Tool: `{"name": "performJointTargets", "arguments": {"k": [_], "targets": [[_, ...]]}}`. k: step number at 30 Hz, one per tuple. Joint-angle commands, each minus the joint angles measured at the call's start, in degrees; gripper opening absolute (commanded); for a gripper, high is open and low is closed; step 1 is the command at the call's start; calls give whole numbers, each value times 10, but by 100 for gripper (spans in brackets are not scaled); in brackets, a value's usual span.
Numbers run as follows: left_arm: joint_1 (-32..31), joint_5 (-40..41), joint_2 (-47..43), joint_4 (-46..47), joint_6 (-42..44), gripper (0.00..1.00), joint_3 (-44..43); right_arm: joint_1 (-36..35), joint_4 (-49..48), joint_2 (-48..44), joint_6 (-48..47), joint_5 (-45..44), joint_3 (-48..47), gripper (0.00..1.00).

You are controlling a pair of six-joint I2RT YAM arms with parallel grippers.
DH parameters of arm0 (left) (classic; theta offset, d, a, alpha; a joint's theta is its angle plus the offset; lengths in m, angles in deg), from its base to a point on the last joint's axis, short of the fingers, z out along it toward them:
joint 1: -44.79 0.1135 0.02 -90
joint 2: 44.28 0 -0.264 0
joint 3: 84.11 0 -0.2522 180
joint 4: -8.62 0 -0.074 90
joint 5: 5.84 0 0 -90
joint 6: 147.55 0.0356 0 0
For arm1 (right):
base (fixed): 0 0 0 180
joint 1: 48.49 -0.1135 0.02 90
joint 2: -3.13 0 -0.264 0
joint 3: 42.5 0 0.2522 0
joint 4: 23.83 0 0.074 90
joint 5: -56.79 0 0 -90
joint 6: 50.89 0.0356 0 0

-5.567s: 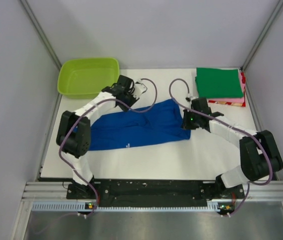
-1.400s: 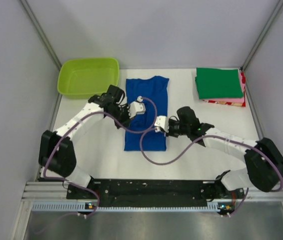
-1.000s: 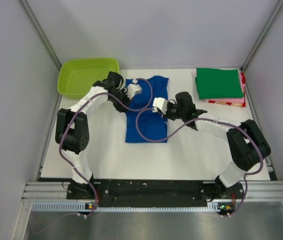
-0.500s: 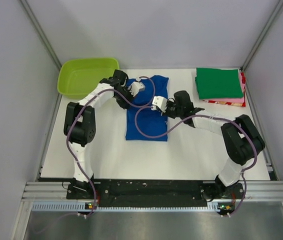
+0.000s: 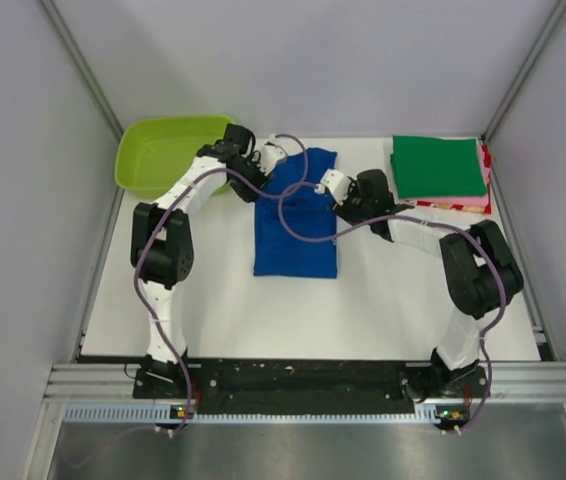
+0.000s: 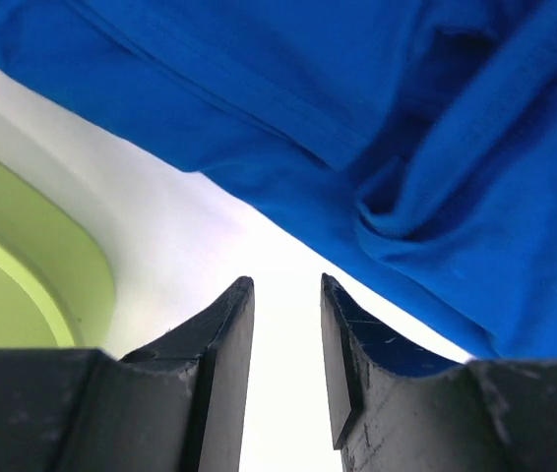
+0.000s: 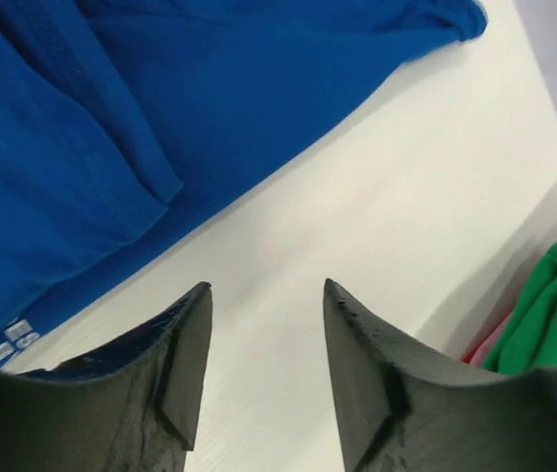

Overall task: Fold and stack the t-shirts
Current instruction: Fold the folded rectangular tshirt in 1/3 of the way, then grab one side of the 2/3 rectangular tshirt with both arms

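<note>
My right gripper will next fold one end of the t-shirt over its far end, grabbing the royal-blue t-shirt's near corner [image 5: 333,274] on the gripper's side for that.
A royal-blue t-shirt [image 5: 295,225] lies on the white table [image 5: 213,300], folded into a long strip running front to back. My left gripper [image 5: 271,158] is just off its left edge, open, with only bare table between the fingers; in the left wrist view the blue cloth [image 6: 406,128] lies just beyond the gripper [image 6: 286,280]. My right gripper [image 5: 331,185] is open off the shirt's right edge, and the shirt [image 7: 111,118] lies up and to the left of the gripper [image 7: 267,285]. A folded green t-shirt [image 5: 438,165] tops a stack with pink and red ones [image 5: 475,203] beneath.
A lime-green plastic tub [image 5: 168,150] stands at the back left, close to my left gripper, and its rim [image 6: 23,285] shows in the left wrist view. Grey walls close in the table on the left, back and right. The green shirt's edge [image 7: 554,305] shows at the right wrist view's right.
Both grippers have opened and let go of the blue shirt. The left one moved toward the back, the right one back and right, off the cloth. The shirt lies flat.
</note>
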Motion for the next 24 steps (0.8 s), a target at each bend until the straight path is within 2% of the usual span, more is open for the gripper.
{"name": "performJointTargets", "arguments": {"k": [1,5,8,11,14,20,24], "targets": [[-2,-96,-111,-18,49,38,52,-9,26,-117,-15,103,31,52],[-24,-215,-195,-78,214,42,174,-51,65,-209,-188,222,147,61],[-51,-210,-251,-59,283,48,290,-91,97,-240,-247,228,197,64],[-74,-172,-274,8,288,50,372,-124,128,-226,-257,196,198,64],[-94,-143,-269,52,281,52,411,-140,120,-202,-266,153,205,64],[-121,-86,-231,104,266,55,447,-145,65,-158,-248,111,208,63],[-126,-50,-202,110,248,53,444,-145,65,-134,-241,117,202,56]]}}
